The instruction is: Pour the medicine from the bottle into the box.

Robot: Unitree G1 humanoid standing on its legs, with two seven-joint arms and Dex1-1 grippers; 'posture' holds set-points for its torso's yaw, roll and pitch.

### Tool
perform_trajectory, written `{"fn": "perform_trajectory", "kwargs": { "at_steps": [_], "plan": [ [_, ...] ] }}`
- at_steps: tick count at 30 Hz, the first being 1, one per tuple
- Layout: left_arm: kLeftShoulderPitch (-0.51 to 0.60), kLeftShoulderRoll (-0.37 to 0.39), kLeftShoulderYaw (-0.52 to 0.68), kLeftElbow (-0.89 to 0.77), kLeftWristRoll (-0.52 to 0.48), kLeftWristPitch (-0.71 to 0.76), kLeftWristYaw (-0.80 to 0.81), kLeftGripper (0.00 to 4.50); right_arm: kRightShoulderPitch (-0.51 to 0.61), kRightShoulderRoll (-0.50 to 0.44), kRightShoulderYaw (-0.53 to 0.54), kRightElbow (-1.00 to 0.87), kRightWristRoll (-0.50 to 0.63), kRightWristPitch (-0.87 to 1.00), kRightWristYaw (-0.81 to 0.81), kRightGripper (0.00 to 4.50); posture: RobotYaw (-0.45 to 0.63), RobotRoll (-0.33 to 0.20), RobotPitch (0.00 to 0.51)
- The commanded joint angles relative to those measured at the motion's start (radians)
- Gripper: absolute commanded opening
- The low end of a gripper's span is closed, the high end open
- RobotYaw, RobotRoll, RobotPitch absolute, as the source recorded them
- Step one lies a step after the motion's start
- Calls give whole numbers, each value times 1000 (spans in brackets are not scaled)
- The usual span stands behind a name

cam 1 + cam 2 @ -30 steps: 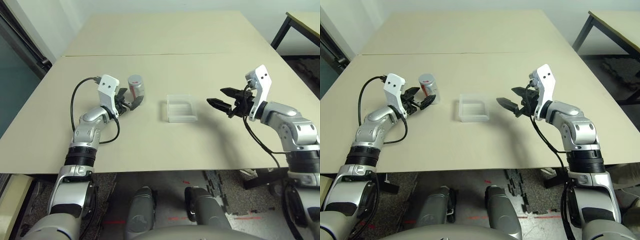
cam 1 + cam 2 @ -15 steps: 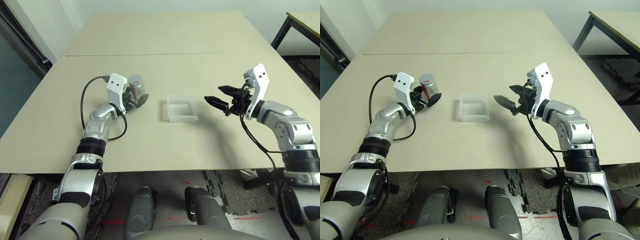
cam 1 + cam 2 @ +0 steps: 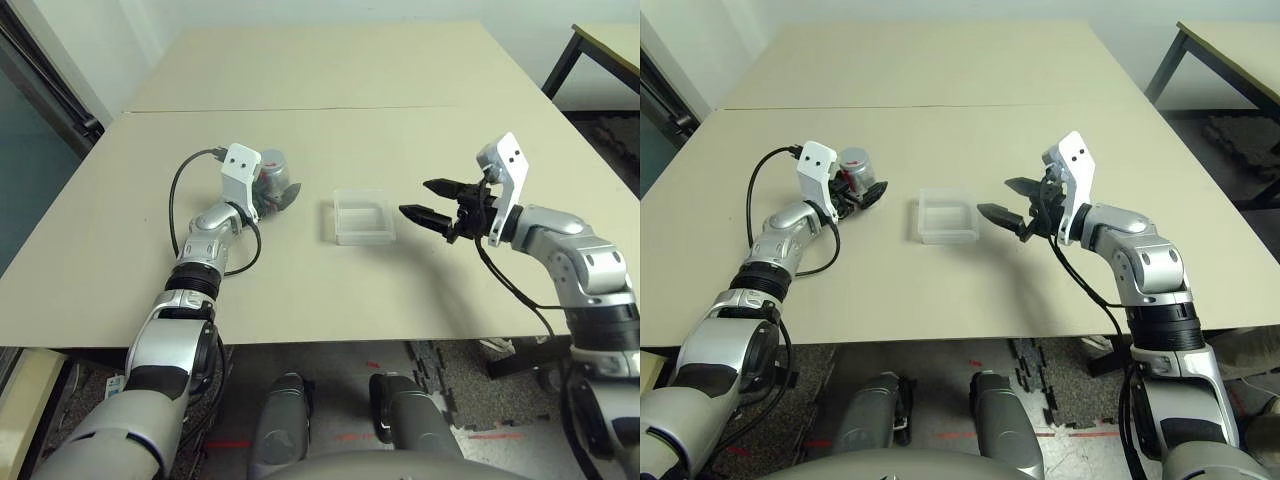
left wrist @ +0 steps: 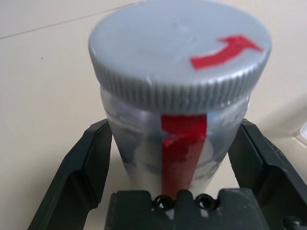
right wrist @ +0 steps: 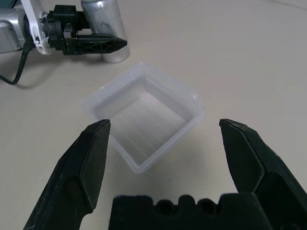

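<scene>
I should close my left gripper on the bottle now, because my fingers are on both sides of the bottle below its ribbed cap.
The bottle point(image 3: 277, 173), silvery-grey with a red-striped label and a ribbed grey cap, stands upright on the table left of the box. My left gripper point(image 3: 281, 190) is open around it; in the left wrist view the bottle point(image 4: 177, 76) sits between the two fingers point(image 4: 91, 167), level with its lower half. The box point(image 3: 363, 216), clear plastic, lies at mid-table with nothing in it. My right gripper point(image 3: 417, 198) hovers open just right of the box, pointing at it. In the right wrist view the box point(image 5: 170, 80) lies ahead between the wide-open fingers point(image 5: 91, 158), with the bottle point(image 5: 103, 24) beyond.
A seam point(image 3: 400, 107) crosses the tan table behind the objects. A second table with a black leg point(image 3: 560, 65) stands at the far right. A black cable point(image 3: 180, 190) loops from my left wrist. The table's front edge point(image 3: 330, 340) is close to my body.
My left gripper has slid forward until the bottle stands between its fingers. My right gripper has drifted left, nearer the box. Both stayed open.
</scene>
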Motion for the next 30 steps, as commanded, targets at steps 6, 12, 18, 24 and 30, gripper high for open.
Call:
{"fn": "perform_trajectory", "kwargs": {
  "at_steps": [6,12,18,24,30],
  "plan": [
    [-29,-5,8,46,12,-17,-10,2530,-3,-7,16,-4,-5,-13,10,4500,21,0,102],
    [-39,3,2,42,15,-16,-31,2538,-17,-5,23,14,-10,-26,12,4500,31,0,101],
    [-44,53,-34,-95,6,86,-185,2538,-43,-27,34,21,-14,-31,44,4500,41,0,96],
    [-75,126,-76,-268,-37,312,-398,2538,-106,-52,57,31,-16,-38,106,4500,46,0,89],
    [-100,124,-114,-370,-70,439,-530,2538,-218,-17,90,53,-17,-34,120,4500,41,0,80]
  ]
}}
